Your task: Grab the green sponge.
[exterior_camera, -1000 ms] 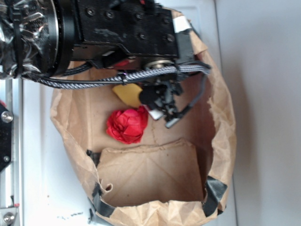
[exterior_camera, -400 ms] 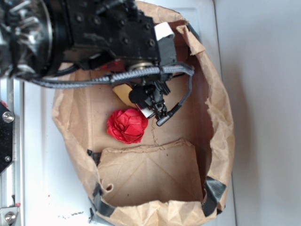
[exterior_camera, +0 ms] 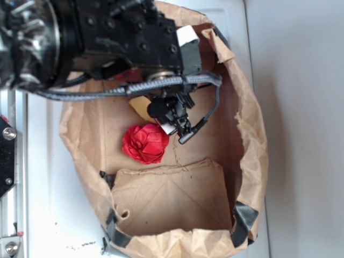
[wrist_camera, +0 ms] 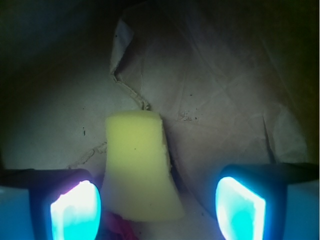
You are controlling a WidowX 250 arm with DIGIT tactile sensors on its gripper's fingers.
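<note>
I will next grab the green sponge [wrist_camera: 140, 167] with my gripper, across its long sides at the flared end [wrist_camera: 141, 197].
The green sponge [wrist_camera: 140, 167] looks pale yellow and lies flat on the brown paper in the wrist view, between my two glowing fingertips and nearer the left one. In the exterior view only a yellow corner of the sponge [exterior_camera: 138, 105] shows under the arm. My gripper [wrist_camera: 157, 212] is open, with a wide gap and nothing held. In the exterior view the gripper [exterior_camera: 173, 116] hangs low inside the bag, over the sponge.
A red crumpled paper ball [exterior_camera: 145, 143] lies just beside the sponge; a red sliver of the ball [wrist_camera: 117, 227] shows by the left fingertip. The brown paper bag [exterior_camera: 252, 140] walls surround the work area, with a folded flap [exterior_camera: 172, 199] in front.
Over the last second the arm shifted left and the gripper moved closer over the sponge, covering more of it. Since 0.4 s ago nothing has moved.
</note>
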